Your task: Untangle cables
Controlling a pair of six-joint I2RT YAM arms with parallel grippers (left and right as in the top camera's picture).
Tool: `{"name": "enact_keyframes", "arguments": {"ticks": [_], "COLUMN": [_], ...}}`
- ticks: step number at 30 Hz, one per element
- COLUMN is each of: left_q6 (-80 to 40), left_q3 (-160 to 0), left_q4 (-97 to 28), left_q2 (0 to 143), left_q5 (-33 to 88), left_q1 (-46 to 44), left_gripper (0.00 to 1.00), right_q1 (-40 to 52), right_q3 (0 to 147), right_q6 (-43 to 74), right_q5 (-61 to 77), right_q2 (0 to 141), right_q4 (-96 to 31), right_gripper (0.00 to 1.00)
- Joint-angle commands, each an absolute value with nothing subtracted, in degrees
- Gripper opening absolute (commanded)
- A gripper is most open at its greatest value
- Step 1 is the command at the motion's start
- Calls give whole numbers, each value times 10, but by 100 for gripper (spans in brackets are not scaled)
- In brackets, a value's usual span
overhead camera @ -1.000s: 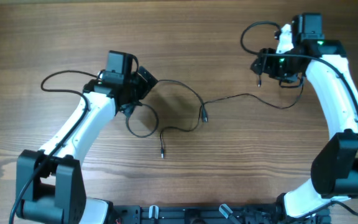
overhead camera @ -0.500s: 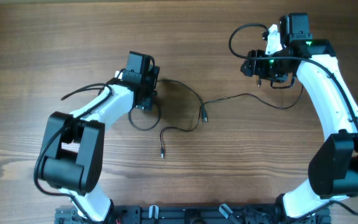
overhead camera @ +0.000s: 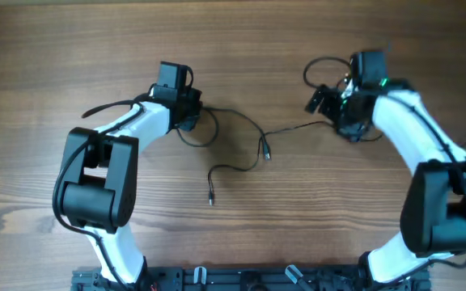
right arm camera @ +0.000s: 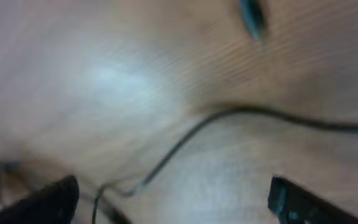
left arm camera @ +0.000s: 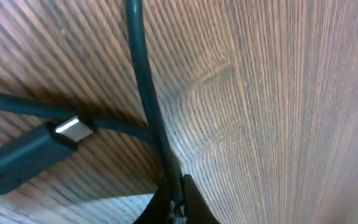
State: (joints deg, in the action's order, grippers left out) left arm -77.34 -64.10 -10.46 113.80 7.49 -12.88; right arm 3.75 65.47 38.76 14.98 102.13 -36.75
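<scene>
My right gripper grabs the thin cable partway along, at the stretch [overhead camera: 328,123] [right arm camera: 153,174] under it next, away from my left gripper's cable, to draw the cables apart.
Several thin black cables [overhead camera: 241,121] lie loosely looped on the wooden table between the arms. One plug tip [overhead camera: 266,153] rests mid-table and another [overhead camera: 211,199] lies nearer the front. My left gripper [overhead camera: 194,115] is at the left end of the cords, and in the left wrist view it [left arm camera: 174,185] is shut on a cable [left arm camera: 143,81] that runs up and away from it. A plug with a metal tip [left arm camera: 70,127] lies beside that cable. My right gripper [overhead camera: 332,115] is low over a thin cable, partway along it. Its fingers [right arm camera: 50,199] stand wide apart, with a thin cable [right arm camera: 185,140] lying on the table between them, not gripped.
Thicker black arm cables loop behind the right wrist [overhead camera: 322,69] and trail left of the left arm [overhead camera: 108,107]. The arm bases and a black rail [overhead camera: 241,279] stand along the table's front edge.
My left gripper has gone from open to shut on a cable and come down to the table. My right gripper has opened wider and come down and left, over the thin cable partway along it.
</scene>
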Motion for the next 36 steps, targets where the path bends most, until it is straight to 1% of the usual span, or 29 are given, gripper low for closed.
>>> {"name": "enact_keyframes", "arguments": {"ticks": [1, 3, 4, 5, 6, 7, 8, 9, 10, 11, 12, 13, 14, 16, 18, 20, 25, 30, 31, 36], "left_q6": [-754, -754, -754, -754, -754, -754, -754, -754, -752, -752, -752, -752, -752, -752, -752, -752, -752, -752, -752, -754], "left_q3": [-603, -603, -603, -603, -603, -603, -603, -603, -603, -603, -603, -603, -603, -603, -603, -603, -603, -603, -603, -603], "left_q4": [-144, -144, -144, -144, -144, -146, -149, -153, -156, -160, -162, -162, -162, -162, -162, -163, -164, -163, -163, -146], "left_q2": [1192, 1192, 1192, 1192, 1192, 1192, 1192, 1192, 1192, 1192, 1192, 1192, 1192, 1192, 1192, 1192, 1192, 1192, 1192, 1192], "left_q5": [34, 34, 34, 34, 34, 34, 34, 34, 34, 34, 34, 34, 34, 34, 34, 34, 34, 34, 34, 52], "left_q1": [-114, -114, -114, -114, -114, -114, -114, -114, -114, -114, -114, -114, -114, -114, -115, -115, -115, -115, -115, -115], "left_gripper": [4, 4, 4, 4, 4, 4, 4, 4, 4, 4, 4, 4, 4, 4, 4, 4, 4, 4, 4, 4], "right_q1": [56, 73, 85, 95, 105, 112, 118, 116, 105, 91, 73, 37, 11, -54, -106, -151, -231, -278, -293, -337], "right_q3": [564, 537, 526, 518, 516, 516, 516, 519, 535, 551, 574, 616, 649, 741, 820, 872, 890, 894, 913, 1021], "right_q6": [586, 620, 623, 641, 662, 660, 640, 568, 501, 460, 409, 324, 267, 194, 116, 50, -38, -45, -45, -43], "right_q5": [157, 153, 146, 140, 140, 140, 132, 132, 124, 115, 109, 110, 110, 110, 110, 109, 54, 43, 43, 43], "right_q2": [1028, 1028, 1030, 1034, 1042, 1047, 1051, 1047, 1023, 997, 963, 908, 875, 828, 822, 828, 876, 994, 1036, 1175], "right_q4": [-275, -228, -189, -163, -141, -126, -108, -79, -83, -98, -114, -123, -127, -183, -225, -229, -126, 21, 50, 60], "right_gripper": [100, 100, 96, 79, 48, 19, 6, 5, 5, 4, 5, 5, 5, 4, 4, 4, 4, 4, 4, 4]}}
